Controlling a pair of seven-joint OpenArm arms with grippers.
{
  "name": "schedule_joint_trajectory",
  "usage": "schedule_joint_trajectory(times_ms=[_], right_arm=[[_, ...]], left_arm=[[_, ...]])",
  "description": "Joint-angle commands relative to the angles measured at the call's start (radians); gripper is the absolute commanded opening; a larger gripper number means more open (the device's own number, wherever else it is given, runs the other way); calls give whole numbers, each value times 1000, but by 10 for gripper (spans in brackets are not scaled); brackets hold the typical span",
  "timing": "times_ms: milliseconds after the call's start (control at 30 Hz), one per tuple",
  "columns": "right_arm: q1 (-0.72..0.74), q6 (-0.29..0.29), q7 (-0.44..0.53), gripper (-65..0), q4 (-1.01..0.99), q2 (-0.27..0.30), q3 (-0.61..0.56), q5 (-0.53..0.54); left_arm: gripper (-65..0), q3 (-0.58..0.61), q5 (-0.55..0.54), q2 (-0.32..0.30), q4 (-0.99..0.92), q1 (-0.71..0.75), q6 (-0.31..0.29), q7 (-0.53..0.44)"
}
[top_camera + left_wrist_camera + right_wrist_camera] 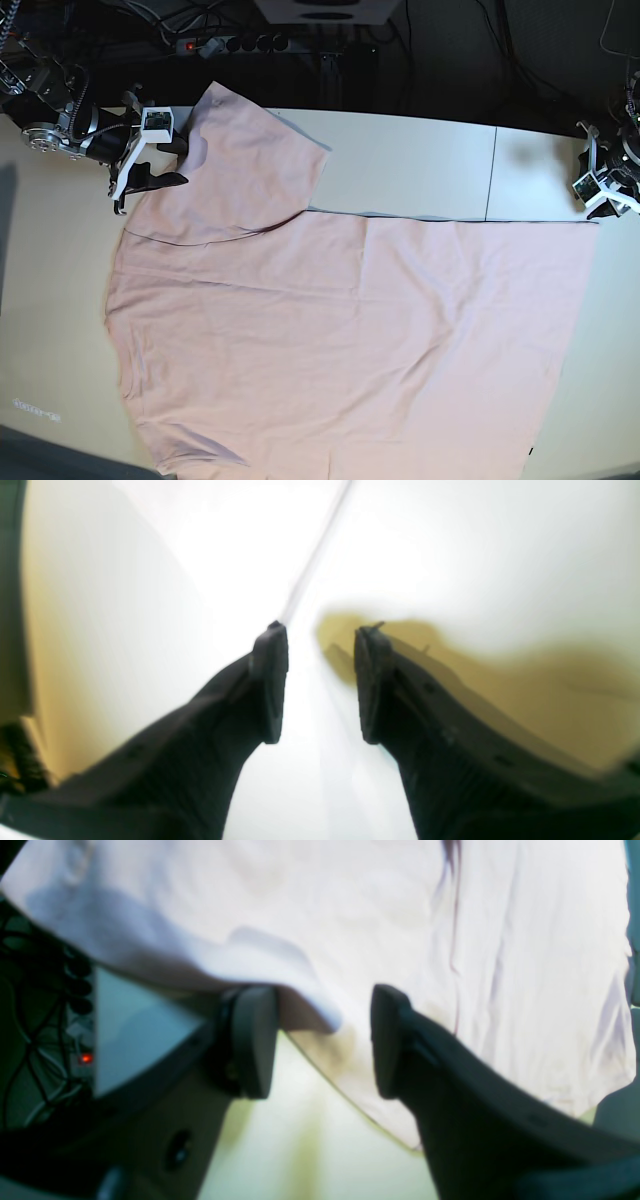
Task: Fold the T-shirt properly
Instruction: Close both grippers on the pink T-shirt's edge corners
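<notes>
The fingers of my left gripper are still above the T-shirt's near corner (592, 226), so it is too early to close; they go lower next.
The pale pink T-shirt (340, 330) lies spread flat on the table, plain side up, with one sleeve (250, 160) reaching to the far left. In the base view my right gripper (145, 185) sits at the sleeve's outer edge. Seen from the right wrist, that gripper (317, 1000) is open; a raised fold of the T-shirt (400, 915) runs into the gap without touching either pad. My left gripper (598, 200) hovers at the shirt's far right corner. From the left wrist it (321, 630) is open, with only bright table between the fingers.
The light table (420, 150) has a seam (490, 175) running front to back, also seen as a thin line (320, 545). A power strip (230, 43) and cables lie behind the table's back edge. The shirt's lower edge hangs near the table front.
</notes>
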Motion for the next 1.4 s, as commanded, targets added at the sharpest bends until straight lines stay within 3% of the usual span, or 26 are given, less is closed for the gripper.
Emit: schedule_joint_trajectory(times_ms=[0, 333, 767, 833, 900, 1000, 1067, 1367], right_arm=[[-4, 66, -30, -340, -4, 14, -6, -22], [-3, 66, -30, -340, -4, 14, -6, -22], [-3, 65, -29, -342, -4, 14, -6, -23], [-3, 65, -29, -344, -4, 13, -6, -23], [-3, 66, -30, -401, -4, 8, -6, -23], [-4, 66, -30, -567, -4, -7, -6, -23], [-4, 66, -30, -650, -4, -19, -6, -23], [-3, 66, -34, -650, -4, -47, -6, 10]], left_arm=[[-394, 18, 5, -19, -1, -31, 30, 21], [-394, 204, 52, -3, -80, -164, 45, 64], [-397, 214, 82, 55, -158, -174, 51, 42], [-449, 214, 87, 55, -161, -174, 51, 29], [-540, 214, 86, 55, -163, -174, 52, 21], [-650, 214, 86, 56, -163, -174, 52, -2], [-650, 214, 85, 56, -163, -174, 52, -9], [-650, 214, 82, 55, -163, -174, 53, -28]])
